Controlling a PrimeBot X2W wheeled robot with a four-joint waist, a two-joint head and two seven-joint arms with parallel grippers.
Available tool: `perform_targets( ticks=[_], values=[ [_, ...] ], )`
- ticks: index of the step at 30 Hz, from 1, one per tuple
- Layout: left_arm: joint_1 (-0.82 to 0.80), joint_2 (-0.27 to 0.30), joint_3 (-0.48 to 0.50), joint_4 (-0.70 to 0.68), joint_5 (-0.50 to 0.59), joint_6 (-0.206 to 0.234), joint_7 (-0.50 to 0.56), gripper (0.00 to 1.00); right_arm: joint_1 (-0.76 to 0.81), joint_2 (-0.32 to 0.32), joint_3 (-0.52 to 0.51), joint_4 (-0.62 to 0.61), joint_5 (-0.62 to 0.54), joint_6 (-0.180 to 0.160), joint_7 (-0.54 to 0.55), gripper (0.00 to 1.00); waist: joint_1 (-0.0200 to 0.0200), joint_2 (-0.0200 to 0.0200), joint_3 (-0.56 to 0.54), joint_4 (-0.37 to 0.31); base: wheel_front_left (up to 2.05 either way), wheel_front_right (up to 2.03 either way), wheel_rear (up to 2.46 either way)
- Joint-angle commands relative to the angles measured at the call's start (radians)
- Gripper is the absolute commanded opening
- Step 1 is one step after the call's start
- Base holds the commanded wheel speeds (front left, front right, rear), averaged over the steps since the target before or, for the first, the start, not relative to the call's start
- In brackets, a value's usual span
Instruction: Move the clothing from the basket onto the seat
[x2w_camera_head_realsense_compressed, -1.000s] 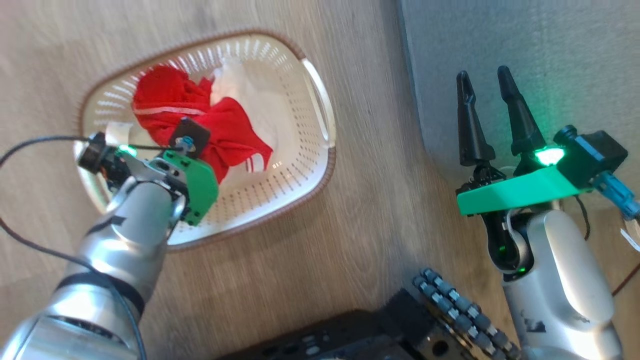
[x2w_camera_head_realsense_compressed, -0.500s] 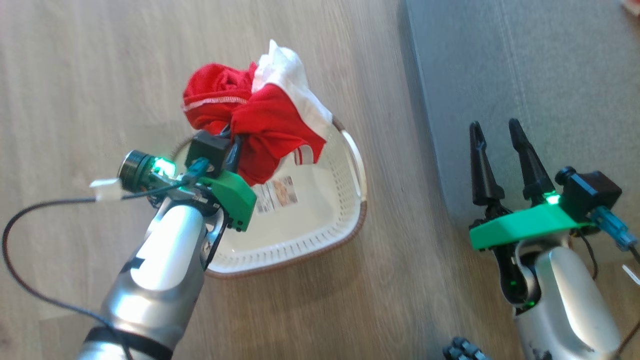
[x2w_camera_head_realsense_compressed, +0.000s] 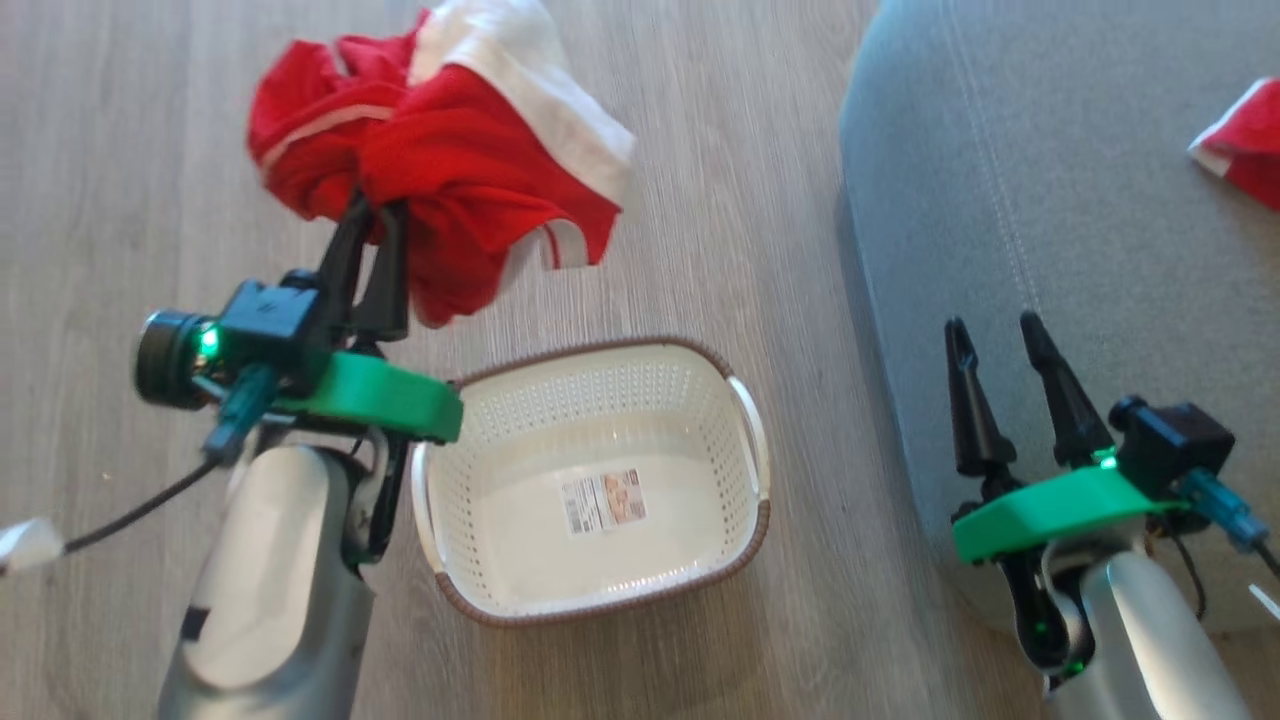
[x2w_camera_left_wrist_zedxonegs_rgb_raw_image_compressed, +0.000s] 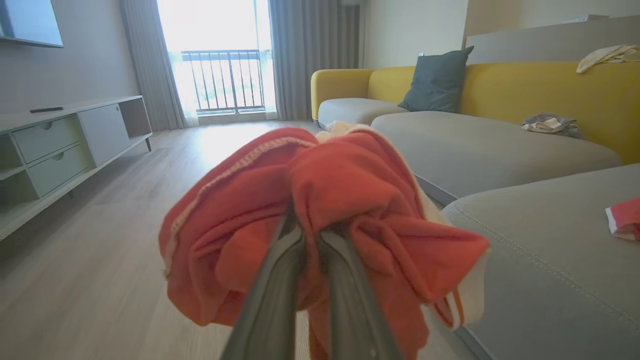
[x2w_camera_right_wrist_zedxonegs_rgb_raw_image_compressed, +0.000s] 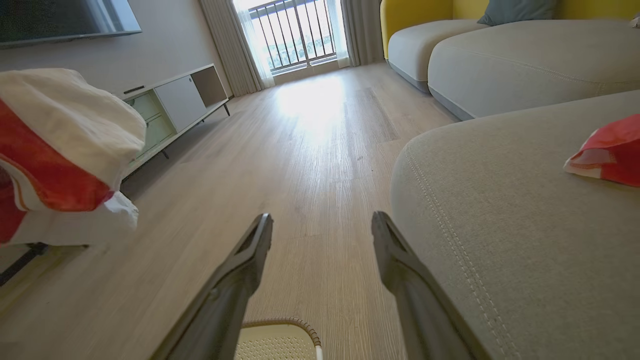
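Observation:
The bundle should be grabbed next by its red-and-white hem with my right gripper, so that the clothing can go onto the seat (x2w_camera_head_realsense_compressed: 1080, 220).
My left gripper (x2w_camera_head_realsense_compressed: 368, 222) is shut on a bundle of clothing (x2w_camera_head_realsense_compressed: 430, 160), red garments with white trim wrapped with a white piece, held in the air above the floor to the far left of the basket. The same bundle (x2w_camera_left_wrist_zedxonegs_rgb_raw_image_compressed: 320, 220) hangs around my left fingers (x2w_camera_left_wrist_zedxonegs_rgb_raw_image_compressed: 280, 285) in the left wrist view. The cream basket (x2w_camera_head_realsense_compressed: 750, 440) stands on the floor with only a label inside. My right gripper (x2w_camera_head_realsense_compressed: 993, 335) is open over the near edge of the grey seat (x2w_camera_head_realsense_compressed: 1080, 220). One red garment (x2w_camera_head_realsense_compressed: 1245, 140) lies on the seat at the right.
Wood floor (x2w_camera_head_realsense_compressed: 720, 200) runs between basket and seat. A yellow sofa (x2w_camera_left_wrist_zedxonegs_rgb_raw_image_compressed: 540, 90) with a dark cushion and a low TV cabinet (x2w_camera_left_wrist_zedxonegs_rgb_raw_image_compressed: 60, 145) stand farther off. The basket rim (x2w_camera_right_wrist_zedxonegs_rgb_raw_image_compressed: 280, 325) lies to the left of my right fingers.
My left gripper has lifted the clothing bundle out of the basket and up, leaving the basket bare. The head camera has shifted, bringing more of the seat and the red garment into view.

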Motion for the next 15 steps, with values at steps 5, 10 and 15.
perform_targets(
  ticks=[5,10,15],
  values=[
    [0.016,-0.001,0.085,-0.152,0.013,-0.021,-0.012,0.00,0.025,-0.018,0.047,-0.050,-0.011,0.000,-0.002,1.00,0.0001,-0.0001,-0.069,0.015,0.00,0.00,0.00],
    [0.046,-0.004,0.084,-0.260,0.012,-0.050,-0.012,0.00,0.052,-0.017,0.053,-0.072,-0.011,0.000,-0.002,1.00,0.0001,-0.0001,-0.105,0.020,0.00,0.00,0.00],
    [0.075,-0.005,0.011,-0.343,0.009,-0.080,-0.012,0.00,0.074,-0.016,0.059,-0.084,-0.002,0.000,-0.002,1.00,0.0001,-0.0001,-0.126,0.029,0.00,0.00,0.00]
  ],
)
